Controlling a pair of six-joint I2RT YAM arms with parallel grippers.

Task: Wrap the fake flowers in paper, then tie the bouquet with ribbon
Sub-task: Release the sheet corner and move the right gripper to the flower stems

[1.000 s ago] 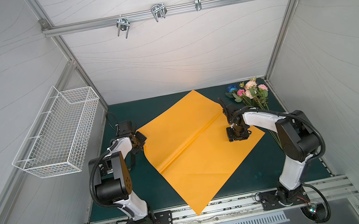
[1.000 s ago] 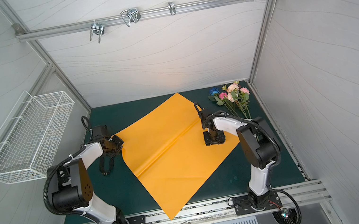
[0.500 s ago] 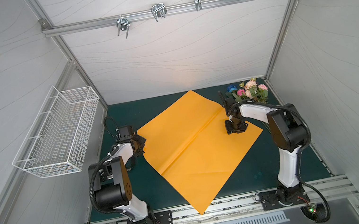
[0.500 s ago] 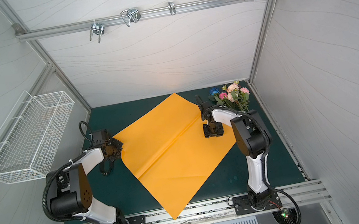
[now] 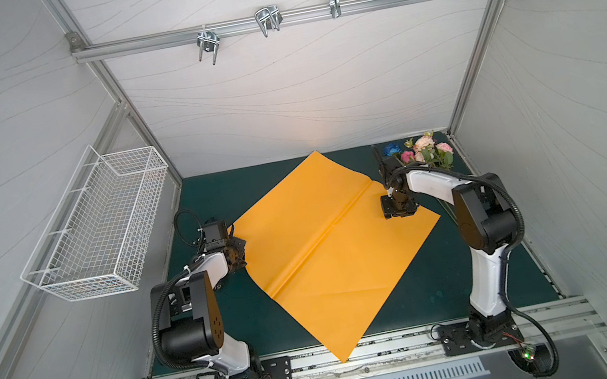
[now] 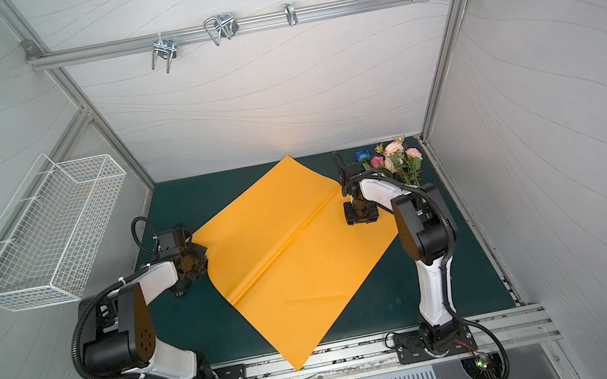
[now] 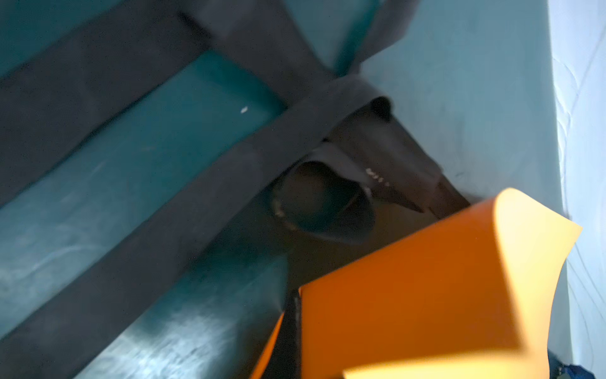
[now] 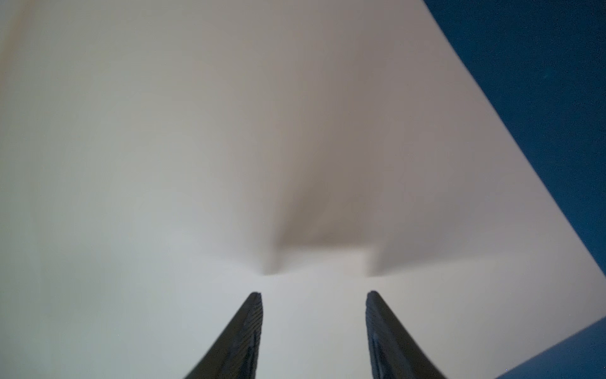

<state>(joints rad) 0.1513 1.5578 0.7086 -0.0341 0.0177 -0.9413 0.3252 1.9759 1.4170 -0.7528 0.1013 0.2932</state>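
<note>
The sheet [image 5: 329,249] lies spread on the green mat with only its held edge curling, so it would come to rest there, and my left gripper will open now.
The bouquet of fake flowers [image 5: 428,153] [image 6: 396,161], pink, peach and one blue blossom with green leaves, lies in the back right corner of the green mat. It is partly hidden behind my right arm. A large orange paper sheet [image 5: 329,249] [image 6: 297,259] lies spread in the middle. My left gripper [image 5: 239,252] [image 6: 202,259] is shut on the sheet's left edge, which curls up in the left wrist view [image 7: 426,295]. My right gripper [image 5: 399,213] [image 6: 361,219] [image 8: 314,295] points down, open, just over the sheet near its right corner, with nothing between its fingers.
A black ribbon [image 7: 196,183] lies in loops on the green mat [image 5: 437,285] beside the left gripper. A white wire basket [image 5: 101,226] hangs on the left wall. A metal rail with hooks [image 5: 268,21] runs overhead at the back.
My right arm has folded in and its gripper has drawn slightly toward the back. My left gripper has shifted a little toward the front with the paper's edge, which now curls up.
</note>
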